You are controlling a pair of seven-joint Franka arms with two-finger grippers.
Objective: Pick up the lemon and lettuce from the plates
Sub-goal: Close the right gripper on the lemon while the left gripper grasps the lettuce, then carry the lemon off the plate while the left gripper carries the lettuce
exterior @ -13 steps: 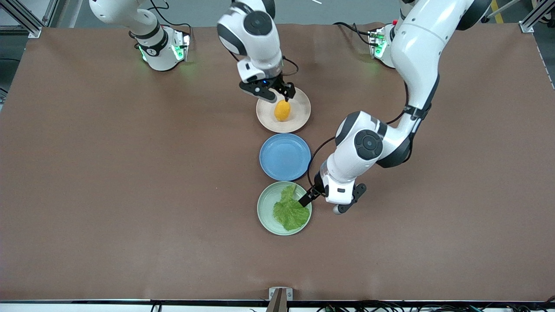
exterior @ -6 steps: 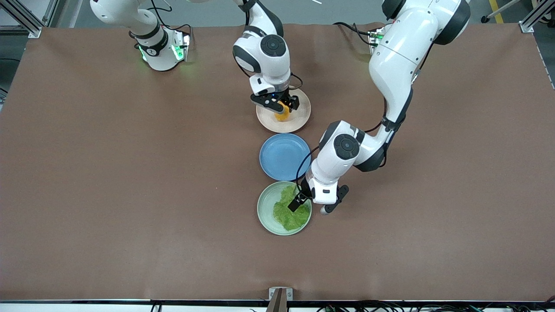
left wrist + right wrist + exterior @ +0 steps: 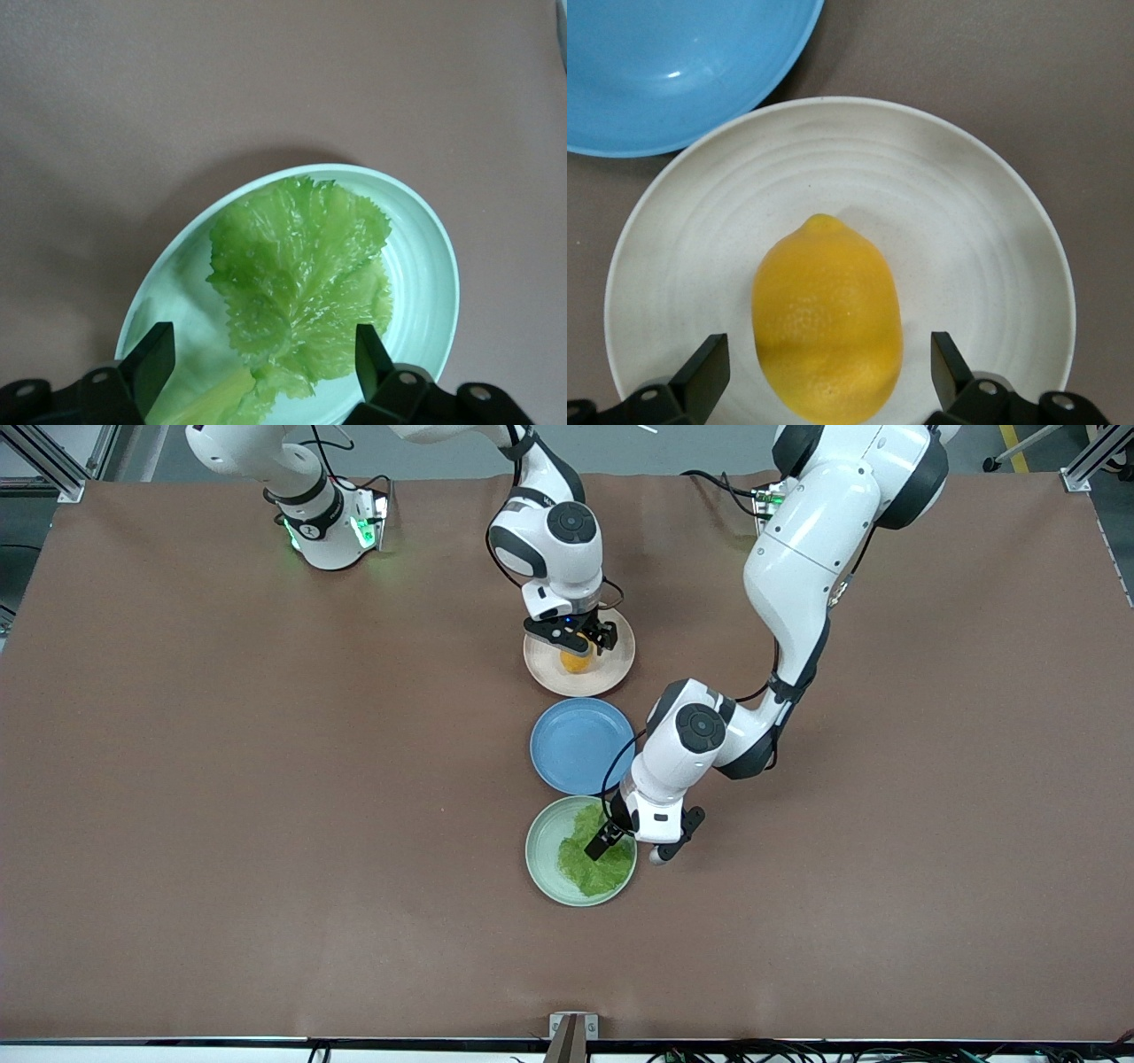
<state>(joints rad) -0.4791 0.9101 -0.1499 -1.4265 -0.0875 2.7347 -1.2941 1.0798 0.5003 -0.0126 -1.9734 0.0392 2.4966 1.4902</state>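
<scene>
My right gripper has its fingers low on either side of the lemon [image 3: 576, 661], so it is ready to close. Closing now would hold the lemon.
The lemon [image 3: 576, 661] lies on the beige-pink plate [image 3: 614, 671], farthest from the front camera of the row. My right gripper [image 3: 579, 640] is open just over it; in the right wrist view the lemon [image 3: 827, 317] sits between the two fingertips [image 3: 707, 370] on the plate [image 3: 983, 248]. The lettuce [image 3: 592, 865] lies on the mint green plate [image 3: 542, 849], nearest the camera. My left gripper [image 3: 611, 836] is open low over the leaf; in the left wrist view the lettuce [image 3: 301, 266] on its plate [image 3: 425, 257] lies between the fingertips [image 3: 152, 361], stem end toward the gripper.
A blue plate [image 3: 582, 745] stands bare between the two task plates; it also shows in the right wrist view [image 3: 673, 62]. The left arm's elbow [image 3: 709, 731] hangs beside it. The brown table [image 3: 266, 797] spreads wide toward both ends.
Both grippers have come down: the right one from beside the lemon to straddle it, the left one from the mint plate's rim inward over the lettuce.
</scene>
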